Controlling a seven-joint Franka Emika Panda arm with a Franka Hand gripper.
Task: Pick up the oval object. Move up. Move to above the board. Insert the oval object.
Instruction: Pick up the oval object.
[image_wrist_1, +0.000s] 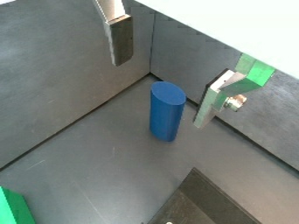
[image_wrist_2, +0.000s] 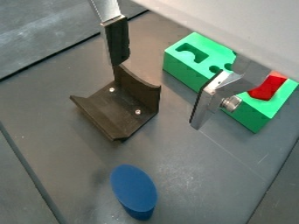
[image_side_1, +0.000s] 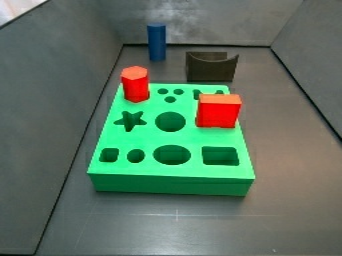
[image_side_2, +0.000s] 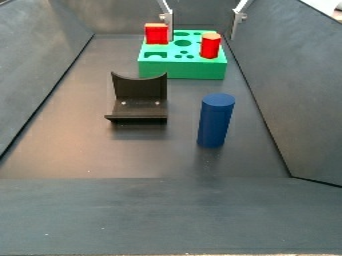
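The bottom end of the oval object has to stay free to go into the green board (image_side_1: 171, 184), so my gripper should grab the oval object by its top end (image_side_1: 156, 29) next.
The oval object, a blue peg (image_side_2: 215, 120), stands upright on the dark floor, apart from everything else; it shows in both wrist views (image_wrist_1: 167, 111) (image_wrist_2: 133, 190) and at the far end of a side view (image_side_1: 156, 40). The green board (image_side_1: 171, 184) lies flat with shaped holes; it also shows in a side view (image_side_2: 174, 68) and a wrist view (image_wrist_2: 193, 66). My gripper (image_wrist_1: 160, 93) (image_wrist_2: 158, 94) is open and empty, hanging above the floor over the peg and clear of it. Its fingertips (image_side_2: 167, 12) show at the top edge of a side view.
A red hexagonal block (image_side_1: 135, 83) and a red cube (image_side_1: 219, 109) stand in the board. The dark fixture (image_side_2: 138, 97) (image_wrist_2: 117, 109) stands between the board and the peg. Grey walls (image_side_2: 47, 70) close in the floor.
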